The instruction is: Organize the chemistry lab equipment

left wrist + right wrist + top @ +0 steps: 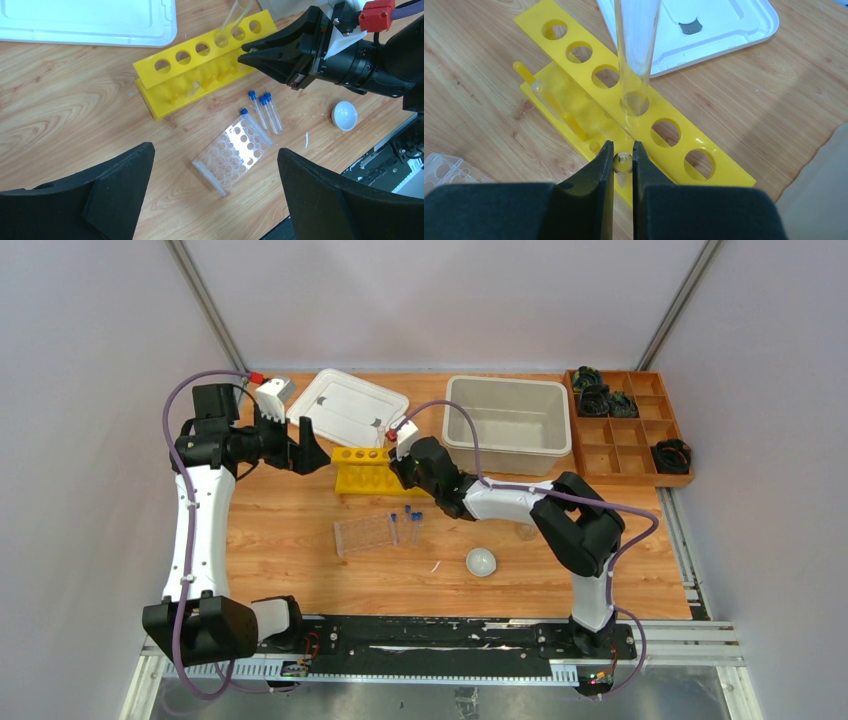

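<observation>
The small clear glass tube stands in the peg row of the yellow rack (365, 472) and would rest there, so my right gripper opens now.
The yellow tube rack (365, 472) stands at mid-table. A tall clear glass tube (636, 50) stands tilted in one of its top holes, and another clear tube (546, 97) lies on a peg. My right gripper (623, 150) is at the rack's right side (397, 465), shut on a small clear glass tube (623, 161) seen end-on. My left gripper (215, 150) is open and empty, hovering left of the rack (310, 452). The clear rack (365, 533) lies flat. Four blue-capped tubes (410, 523) lie beside it. The white round dish (481, 562) sits nearer the front.
A white lid (348, 405) lies behind the yellow rack. A cream bin (508, 425) stands at the back. The brown wooden tray (625, 430) with black parts is at the back right. A small white sliver (436, 566) lies by the dish.
</observation>
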{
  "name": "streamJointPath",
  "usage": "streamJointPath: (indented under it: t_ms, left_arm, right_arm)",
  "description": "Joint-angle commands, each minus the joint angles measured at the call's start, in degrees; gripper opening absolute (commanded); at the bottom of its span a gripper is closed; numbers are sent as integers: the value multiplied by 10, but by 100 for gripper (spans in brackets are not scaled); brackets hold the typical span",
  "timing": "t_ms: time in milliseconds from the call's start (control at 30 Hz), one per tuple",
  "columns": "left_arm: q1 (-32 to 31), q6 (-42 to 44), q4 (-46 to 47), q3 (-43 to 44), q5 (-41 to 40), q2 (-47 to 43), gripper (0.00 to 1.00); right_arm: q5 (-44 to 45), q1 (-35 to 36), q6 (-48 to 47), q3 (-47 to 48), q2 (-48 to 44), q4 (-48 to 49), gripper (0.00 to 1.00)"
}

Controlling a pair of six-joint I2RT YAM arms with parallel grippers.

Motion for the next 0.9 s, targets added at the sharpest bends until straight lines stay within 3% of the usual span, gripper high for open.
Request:
streamJointPath:
  t_ms: [0, 400, 767, 867]
  left_arm:
    - [-1, 8, 4, 12, 0, -9, 100]
    - [-1, 7, 4, 15, 5, -10, 100]
    - [-1, 6, 4, 16, 7, -22, 100]
    - [-1, 6, 4, 16, 7, -25, 100]
  right_arm:
    - [-8, 6, -11, 24, 9, -2, 0]
    - [31, 5, -9, -13, -11, -21, 2]
    - [70, 21, 22, -28, -105, -80, 56]
    - [88, 38, 45, -30, -139, -125, 61]
